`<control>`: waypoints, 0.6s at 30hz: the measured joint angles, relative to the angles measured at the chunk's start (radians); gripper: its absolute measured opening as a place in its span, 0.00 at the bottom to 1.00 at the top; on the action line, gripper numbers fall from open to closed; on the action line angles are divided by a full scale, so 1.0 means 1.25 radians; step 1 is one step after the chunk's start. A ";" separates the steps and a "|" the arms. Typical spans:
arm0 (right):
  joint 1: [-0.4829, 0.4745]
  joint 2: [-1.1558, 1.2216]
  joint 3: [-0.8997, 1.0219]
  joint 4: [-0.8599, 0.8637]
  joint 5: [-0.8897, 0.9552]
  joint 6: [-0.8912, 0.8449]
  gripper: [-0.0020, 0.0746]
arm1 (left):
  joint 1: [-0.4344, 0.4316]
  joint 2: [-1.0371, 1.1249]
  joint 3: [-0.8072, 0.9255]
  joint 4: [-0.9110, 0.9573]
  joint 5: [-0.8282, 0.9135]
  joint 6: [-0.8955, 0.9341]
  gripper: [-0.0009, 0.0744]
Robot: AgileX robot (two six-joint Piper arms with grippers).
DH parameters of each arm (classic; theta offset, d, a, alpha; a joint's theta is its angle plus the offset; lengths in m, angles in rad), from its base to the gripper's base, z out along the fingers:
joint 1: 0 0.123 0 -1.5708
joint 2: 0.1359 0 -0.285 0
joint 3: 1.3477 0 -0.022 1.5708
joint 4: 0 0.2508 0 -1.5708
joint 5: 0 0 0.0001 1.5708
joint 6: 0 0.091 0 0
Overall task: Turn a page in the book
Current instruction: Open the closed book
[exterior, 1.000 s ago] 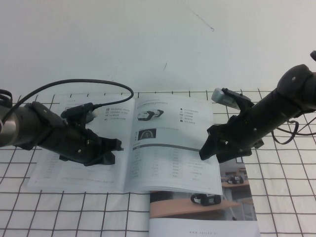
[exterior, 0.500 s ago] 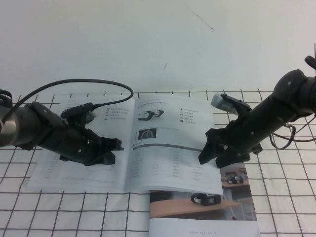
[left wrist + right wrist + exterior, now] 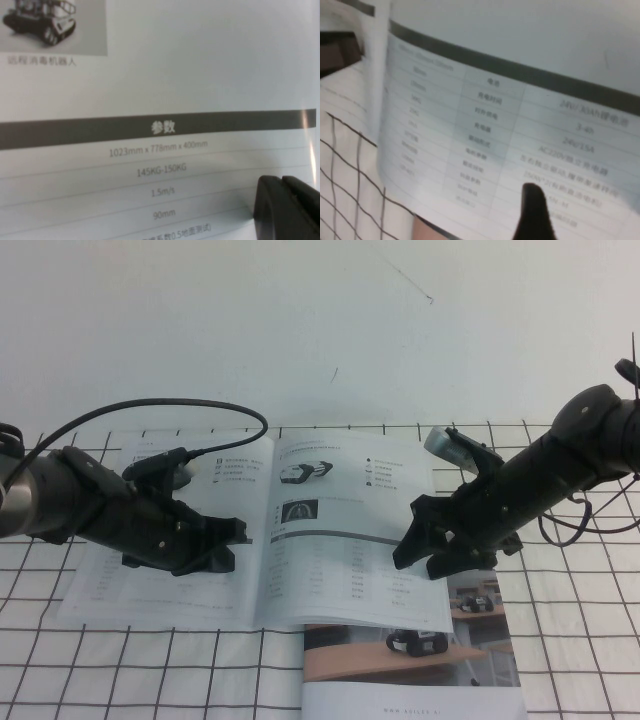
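Note:
I will stroke the page next toward its loose outer edge [image 3: 446,590] with my right gripper, so that it lies flatter. The rest of the thin sheet [image 3: 335,520] bulges up toward the book's spine.
The book [image 3: 330,502] lies open and flat on the gridded cloth. Its right page [image 3: 345,575] carries a small vehicle photo, a grey bar and a table. My left gripper [image 3: 238,537] rests low on the left page near the spine. In the left wrist view its dark fingers [image 3: 287,207] sit together on the table of figures below the grey header bar [image 3: 150,127]. My right gripper [image 3: 412,552] hovers open over the right page's outer edge. One dark fingertip [image 3: 535,212] shows above the printed table in the right wrist view; the other is out of frame.
A colour-photo brochure [image 3: 420,665] lies under the book's lower right corner, toward the table's front. A black cable [image 3: 200,407] loops over the book's upper left. White cloth with a black grid [image 3: 150,670] covers the table; a white wall stands behind.
My right gripper has moved a little left and inward over the right page's outer edge. The left arm and the book have not moved.

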 joint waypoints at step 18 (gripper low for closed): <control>0.000 0.000 -0.007 -0.100 0.049 0.051 0.62 | 0.000 0.001 -0.001 -0.013 0.002 0.000 0.01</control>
